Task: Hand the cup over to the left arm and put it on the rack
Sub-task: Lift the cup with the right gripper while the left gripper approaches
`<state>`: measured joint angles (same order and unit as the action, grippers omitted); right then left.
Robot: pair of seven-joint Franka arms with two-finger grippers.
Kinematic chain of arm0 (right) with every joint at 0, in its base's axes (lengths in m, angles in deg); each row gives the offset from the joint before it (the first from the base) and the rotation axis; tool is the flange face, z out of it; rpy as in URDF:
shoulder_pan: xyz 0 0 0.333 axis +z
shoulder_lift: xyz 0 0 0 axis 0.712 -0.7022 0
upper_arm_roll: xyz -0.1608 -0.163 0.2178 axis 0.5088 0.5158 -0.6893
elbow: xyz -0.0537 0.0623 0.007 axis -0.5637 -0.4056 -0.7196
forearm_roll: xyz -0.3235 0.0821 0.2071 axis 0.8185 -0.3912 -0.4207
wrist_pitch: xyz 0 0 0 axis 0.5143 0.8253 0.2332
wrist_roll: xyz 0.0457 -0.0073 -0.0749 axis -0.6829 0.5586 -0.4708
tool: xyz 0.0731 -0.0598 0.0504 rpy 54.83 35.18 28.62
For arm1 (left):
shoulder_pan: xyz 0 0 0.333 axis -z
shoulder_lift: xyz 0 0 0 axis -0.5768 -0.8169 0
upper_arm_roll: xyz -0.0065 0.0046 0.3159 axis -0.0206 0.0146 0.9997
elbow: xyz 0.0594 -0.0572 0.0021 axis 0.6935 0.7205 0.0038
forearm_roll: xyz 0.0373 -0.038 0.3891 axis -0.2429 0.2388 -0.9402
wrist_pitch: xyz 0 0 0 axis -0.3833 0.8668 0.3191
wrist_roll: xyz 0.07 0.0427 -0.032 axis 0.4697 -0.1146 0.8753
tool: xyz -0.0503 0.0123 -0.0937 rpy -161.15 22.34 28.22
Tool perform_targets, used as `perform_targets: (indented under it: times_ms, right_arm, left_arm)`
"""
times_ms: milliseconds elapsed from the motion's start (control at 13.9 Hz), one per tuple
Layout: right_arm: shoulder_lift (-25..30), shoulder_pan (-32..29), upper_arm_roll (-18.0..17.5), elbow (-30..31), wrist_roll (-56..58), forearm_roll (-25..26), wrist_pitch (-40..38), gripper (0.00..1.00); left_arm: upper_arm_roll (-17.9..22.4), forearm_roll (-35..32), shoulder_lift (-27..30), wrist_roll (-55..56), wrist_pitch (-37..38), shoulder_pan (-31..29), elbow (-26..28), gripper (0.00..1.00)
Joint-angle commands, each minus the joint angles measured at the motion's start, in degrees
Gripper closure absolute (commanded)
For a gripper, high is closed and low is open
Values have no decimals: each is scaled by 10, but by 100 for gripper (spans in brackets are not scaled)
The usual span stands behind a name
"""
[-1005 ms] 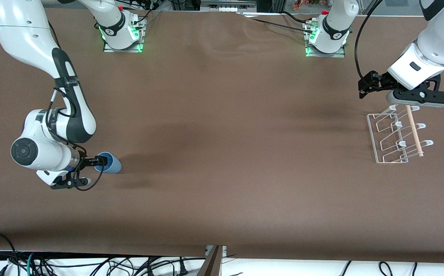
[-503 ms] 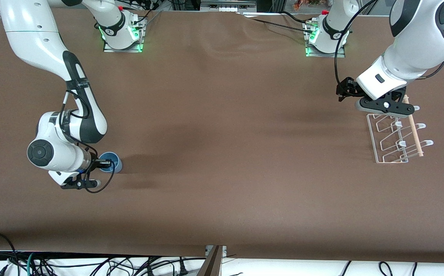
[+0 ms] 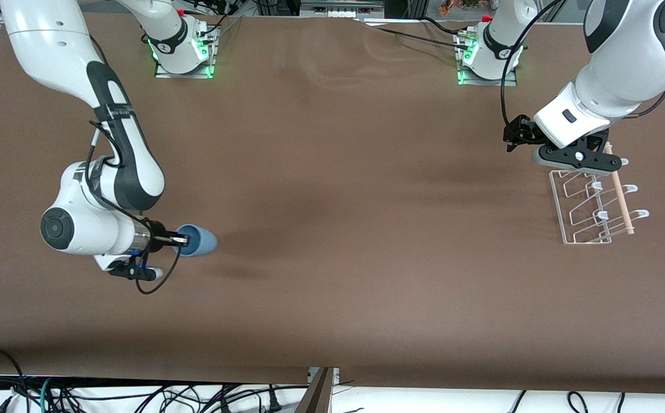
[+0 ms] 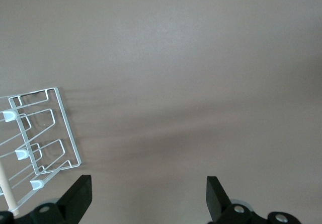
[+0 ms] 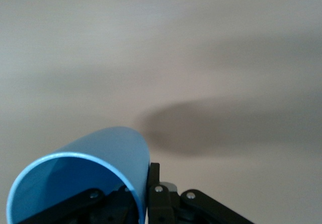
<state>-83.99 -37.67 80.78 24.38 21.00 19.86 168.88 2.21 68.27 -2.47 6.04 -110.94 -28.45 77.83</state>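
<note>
The robot needs to place the light-blue cup on the white wire rack (image 3: 595, 202), so its left gripper should next grab the cup by its closed base end (image 3: 209, 242).
The light-blue cup (image 3: 199, 240) lies on its side in the air, held at its rim by my right gripper (image 3: 178, 240), which is shut on its wall over the table near the right arm's end. In the right wrist view the cup (image 5: 95, 163) fills the lower corner, one finger (image 5: 154, 183) outside the wall. My left gripper (image 3: 516, 136) hangs open and empty over the table beside the white wire rack (image 3: 595, 202) with its wooden dowel (image 3: 619, 193). The left wrist view shows the rack (image 4: 37, 143) and the gripper (image 4: 148, 199) with its jaws wide apart.
Two arm bases with green lights stand along the table's edge farthest from the front camera (image 3: 183, 51) (image 3: 487, 54). Cables hang below the table's near edge (image 3: 137, 396).
My right gripper has carried the cup toward the table's middle. My left arm swung in beside the rack, then held still.
</note>
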Motion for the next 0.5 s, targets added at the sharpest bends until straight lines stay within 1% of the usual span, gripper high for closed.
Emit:
perform_targets:
  times_ms: [0, 144, 215, 431]
  right_arm:
    - [8, 5, -50, -38, -96, -75, -25, 100]
    - [6, 5, -98, -72, -183, -128, -17, 100]
    - [6, 8, -122, -91, -223, -147, -17, 100]
    - [4, 11, -200, -131, -329, -162, -7, 100]
  left_arm:
    - [-22, 0, 4, -4, 16, 1, -10, 0]
    - [-24, 80, 3, -7, 18, 1, -10, 0]
    - [-23, 113, 1, -18, 17, 2, -10, 0]
    - [-25, 191, -10, -106, 12, 3, -11, 0]
